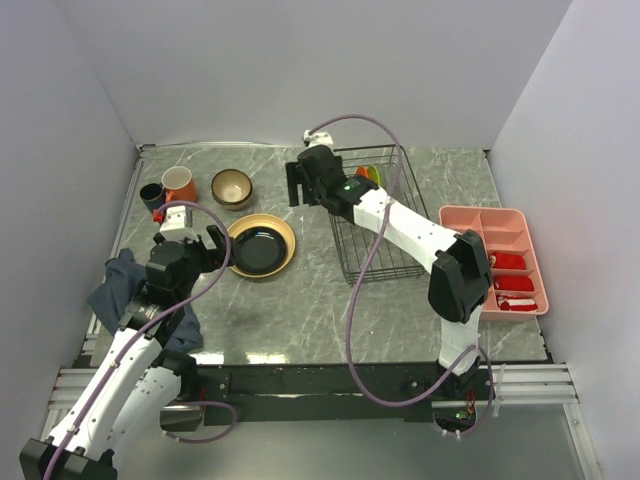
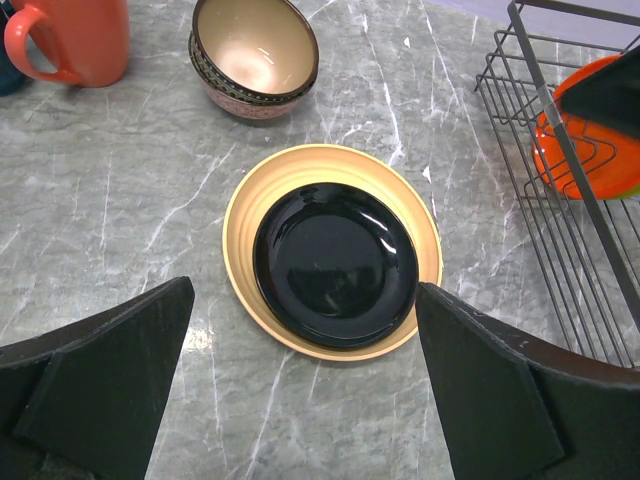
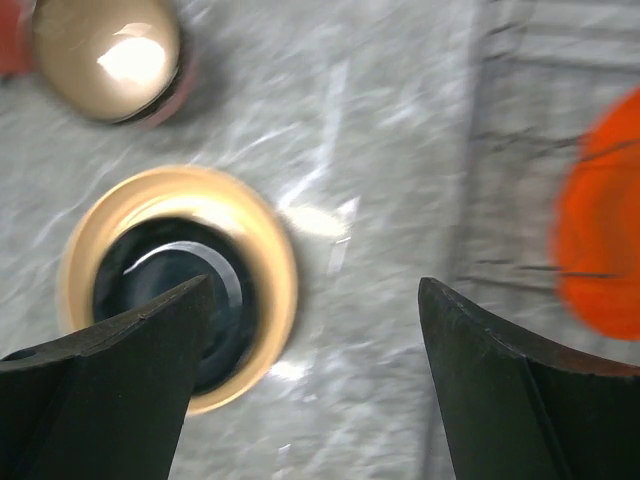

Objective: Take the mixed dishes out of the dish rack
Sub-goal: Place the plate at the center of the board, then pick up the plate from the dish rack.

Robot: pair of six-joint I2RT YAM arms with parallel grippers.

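My right gripper grips the orange-red plate by its exposed rim (image 1: 362, 172) (image 3: 574, 225) next, so the opposite rim stays free for my left gripper to grab.
The black wire dish rack (image 1: 375, 225) stands at the middle right and holds an upright orange-red plate (image 1: 363, 172) with a green plate (image 1: 374, 175) behind it. A dark plate (image 1: 257, 250) lies on a tan plate (image 1: 283, 232) left of the rack. A brown bowl (image 1: 232, 188), orange mug (image 1: 180, 184) and dark-blue cup (image 1: 151, 195) stand at the far left. My left gripper (image 1: 190, 242) is open and empty just near of the stacked plates (image 2: 335, 262). My right gripper (image 1: 303, 186) is open and empty, hovering left of the rack's far corner; its view is blurred.
A pink divided tray (image 1: 478, 217) with red items sits at the right edge. A blue cloth (image 1: 122, 285) lies at the left under my left arm. The rack's wires (image 2: 560, 215) run along the right of the left wrist view.
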